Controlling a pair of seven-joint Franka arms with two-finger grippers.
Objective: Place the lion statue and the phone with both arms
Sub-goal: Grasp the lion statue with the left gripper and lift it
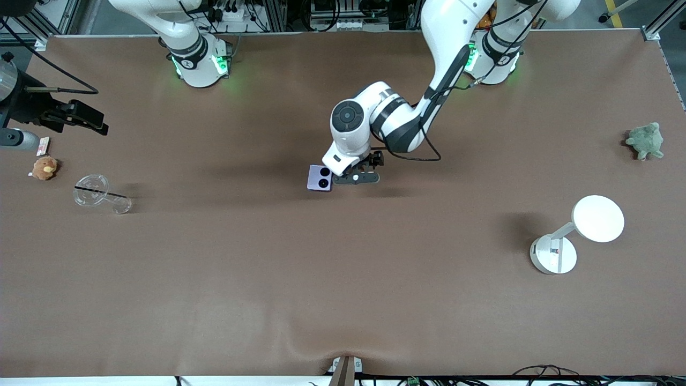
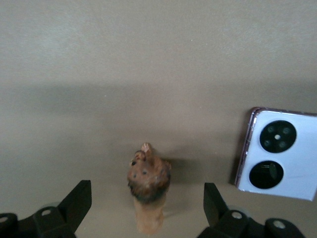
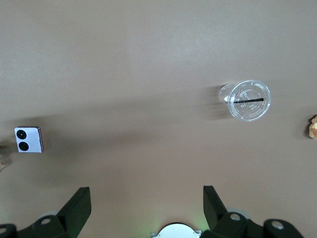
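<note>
The left gripper takes hold of the lion statue by its maned head [image 2: 148, 177] next, to place the statue beside the desk lamp.
The lion statue [image 2: 148, 184], small and brown with a darker head, stands on the brown table between the fingers of my open left gripper [image 2: 147, 198], and neither finger touches it. In the front view the left gripper [image 1: 358, 177] is low over the table's middle and hides the statue. The lavender phone [image 1: 320, 178] lies flat beside it toward the right arm's end, camera circles up; it also shows in the left wrist view [image 2: 277, 154] and the right wrist view [image 3: 28, 140]. My right gripper [image 3: 147, 208] is open and empty, waiting high over the table near the right arm's base.
A clear cup with a straw [image 1: 102, 195], a tan plush toy [image 1: 45, 168] and a white-and-red card [image 1: 43, 145] lie at the right arm's end. A green plush toy [image 1: 646, 141] and a white desk lamp [image 1: 579, 230] stand at the left arm's end.
</note>
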